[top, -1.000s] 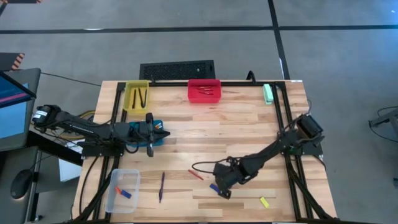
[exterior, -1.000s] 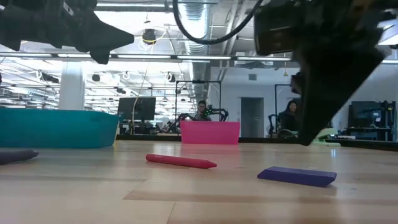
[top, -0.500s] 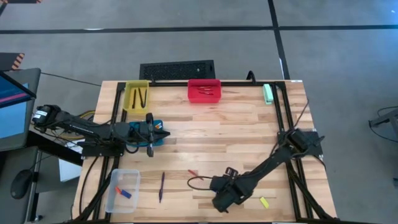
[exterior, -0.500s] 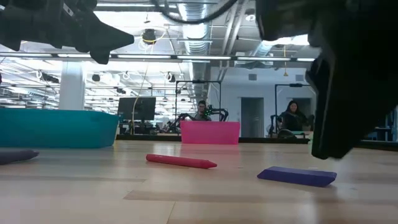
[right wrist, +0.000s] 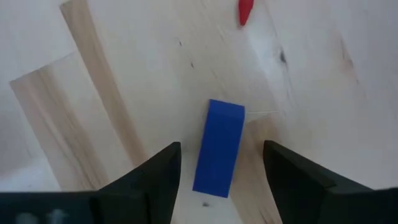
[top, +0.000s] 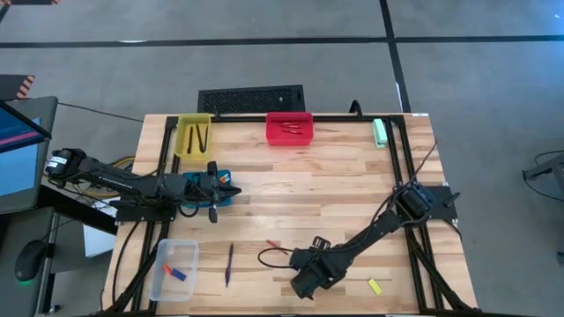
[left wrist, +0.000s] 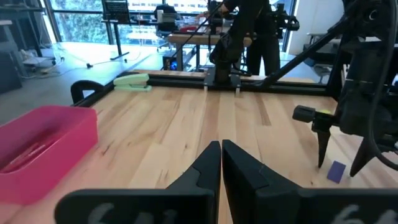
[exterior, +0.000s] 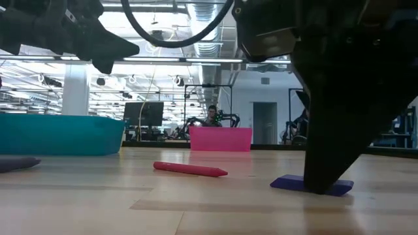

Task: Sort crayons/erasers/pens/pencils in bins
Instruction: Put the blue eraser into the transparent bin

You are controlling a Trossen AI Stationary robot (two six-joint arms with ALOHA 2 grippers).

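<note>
The blue eraser needs to be taken by its long sides with my right gripper next, to sort it into the clear bin [top: 174, 269].
A blue eraser [right wrist: 219, 148] lies flat on the wood near the table's front edge. My right gripper [right wrist: 221, 147] points steeply down over it, open, one finger on each long side with a gap to both. In the high view my right gripper [top: 304, 282] hides the eraser. A red crayon [top: 275, 245] and a purple pen [top: 229, 262] lie to its left, and a yellow eraser [top: 374, 286] to its right. My left gripper [top: 231, 190] hangs shut and level above the teal bin [exterior: 62, 135]. The yellow bin [top: 194, 136], red bin [top: 289, 128] and clear bin [top: 174, 269] stand around the table.
A green object [top: 380, 132] lies at the far right corner and a black keyboard [top: 251, 97] sits past the far edge. The yellow bin holds dark sticks, the red bin red sticks, the clear bin a blue and an orange-red block. Bare wood spans the table's middle.
My right gripper has moved toward the table's near edge and a little left, sinking and tipping more steeply downward. Its fingers now stand low around the blue eraser, which has stayed where it lay.
</note>
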